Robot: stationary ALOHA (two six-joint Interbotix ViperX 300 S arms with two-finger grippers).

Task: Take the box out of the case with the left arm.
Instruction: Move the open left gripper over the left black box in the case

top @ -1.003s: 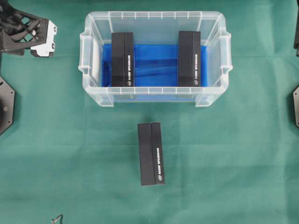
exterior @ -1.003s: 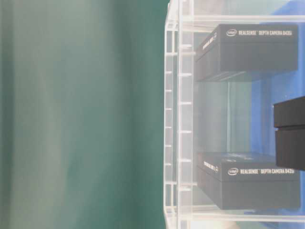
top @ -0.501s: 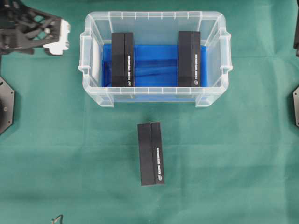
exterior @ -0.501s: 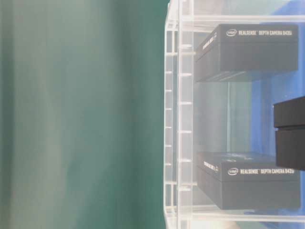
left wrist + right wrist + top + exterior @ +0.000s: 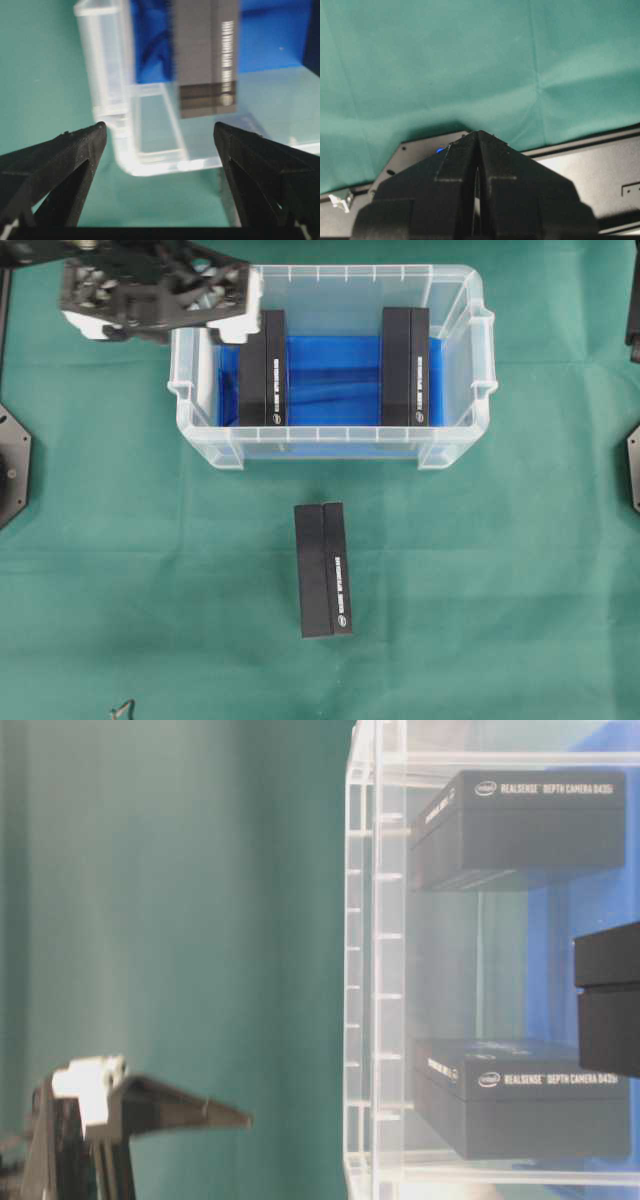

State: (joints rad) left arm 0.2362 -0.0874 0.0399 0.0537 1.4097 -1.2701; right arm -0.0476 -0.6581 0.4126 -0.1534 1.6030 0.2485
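My left gripper is going to grab the black box next across its narrow middle [image 5: 262, 368], because the box is too long between its short ends.
The case [image 5: 330, 273] is a clear tub with a blue cloth on its bottom. Two black boxes stand inside it, one on the left [image 5: 262, 367] and one on the right [image 5: 405, 366]. My left gripper [image 5: 243, 308] hovers over the case's back-left corner, open and empty, beside the left box. In the left wrist view the gripper [image 5: 160, 130] has its black fingers [image 5: 75, 150] wide apart, framing the case corner [image 5: 107, 75] and the left box [image 5: 205, 55] below. My right gripper [image 5: 477, 137] is shut on nothing, above green cloth.
A third black box [image 5: 323, 570] lies on the green cloth in front of the case. Black arm bases sit at the left edge [image 5: 12, 465] and the right edge [image 5: 632, 465]. The table-level view shows the case wall [image 5: 365, 970] and one left finger [image 5: 170, 1105].
The left gripper has travelled right from the far-left edge to the case's back-left corner, still open. It has come into the table-level view. The boxes have not moved.
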